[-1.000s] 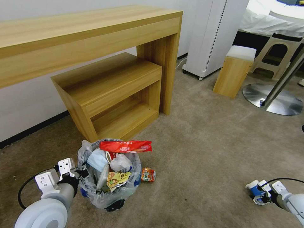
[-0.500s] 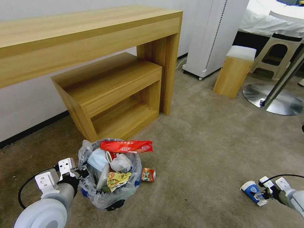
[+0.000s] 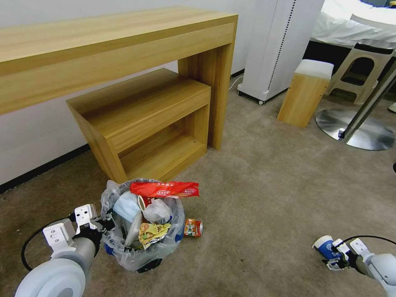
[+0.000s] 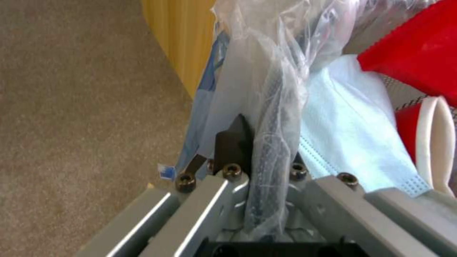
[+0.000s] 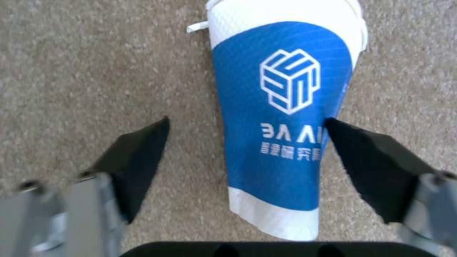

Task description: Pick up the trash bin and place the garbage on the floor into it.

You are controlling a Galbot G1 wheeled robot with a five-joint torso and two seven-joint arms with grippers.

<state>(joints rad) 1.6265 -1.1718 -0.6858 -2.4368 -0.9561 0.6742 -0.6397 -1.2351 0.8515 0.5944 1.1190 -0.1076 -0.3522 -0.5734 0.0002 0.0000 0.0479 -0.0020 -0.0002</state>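
Observation:
The crumpled cup should go into the lined trash bin, so my right gripper next needs to pinch it by its blue printed body (image 3: 327, 249).
The trash bin (image 3: 142, 253), lined with a crinkly plastic bag, stands on the beige floor (image 3: 264, 198) at the lower left. It is heaped with garbage: a red wrapper (image 3: 165, 189), a pale-blue mask (image 3: 126, 207) and a yellow wrapper (image 3: 152, 232). My left gripper (image 3: 108, 225) is shut on the bin's bagged rim (image 4: 266, 107). A crushed can (image 3: 193, 227) lies just right of the bin. At the lower right a blue-white cup (image 3: 326, 246) lies on its side. My right gripper (image 5: 245, 142) is open, one finger on either side of the cup (image 5: 281, 107).
A long wooden desk (image 3: 123, 45) and a low wooden shelf unit (image 3: 144, 119) stand behind the bin. Farther right are a white appliance (image 3: 276, 45), a small wooden stool (image 3: 307, 93) and a round metal stand base (image 3: 359, 130). Open carpet lies between bin and cup.
The right gripper moved down toward the blue-white cup, which stayed lying on the carpet. It now straddles the cup. The left gripper and the bin have barely moved.

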